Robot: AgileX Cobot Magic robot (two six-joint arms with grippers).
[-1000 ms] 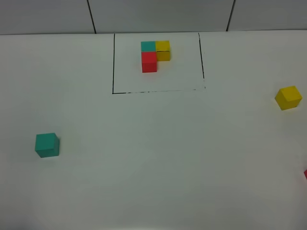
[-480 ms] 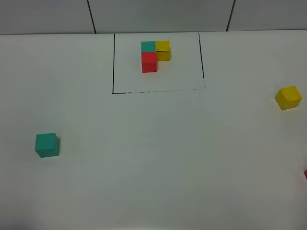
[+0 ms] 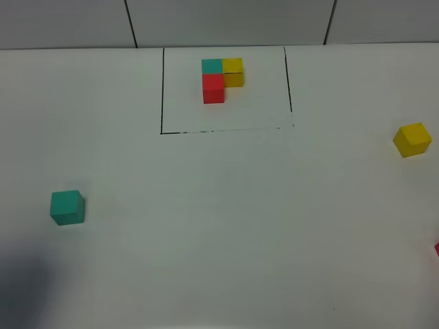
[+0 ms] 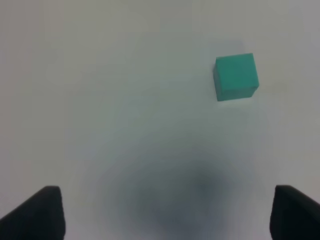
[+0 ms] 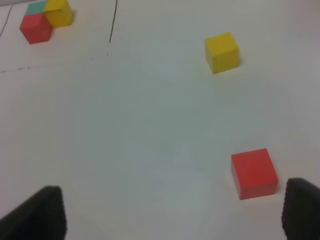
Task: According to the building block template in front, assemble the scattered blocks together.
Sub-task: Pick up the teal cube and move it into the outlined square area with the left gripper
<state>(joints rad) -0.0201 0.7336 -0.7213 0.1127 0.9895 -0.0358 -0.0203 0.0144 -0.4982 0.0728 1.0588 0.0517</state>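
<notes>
The left gripper will start to copy the building block template, so it will next grab the teal cube by its sides.
The building block template is a teal, yellow and red cluster inside a black drawn rectangle at the far middle of the table; it also shows as the template in the right wrist view. The scattered blocks lie apart: a teal cube at the left, a yellow cube at the right, and a red cube cut off by the right edge. My left gripper is open above the table, short of the teal cube. My right gripper is open, with the red cube close to one fingertip and the yellow cube farther off.
A white table carries everything, with a grey panelled wall behind its far edge. A soft dark shadow lies on the near left corner. Neither arm shows in the exterior high view.
A shadow has spread over the table's near left corner in the exterior high view. None of the blocks has moved.
</notes>
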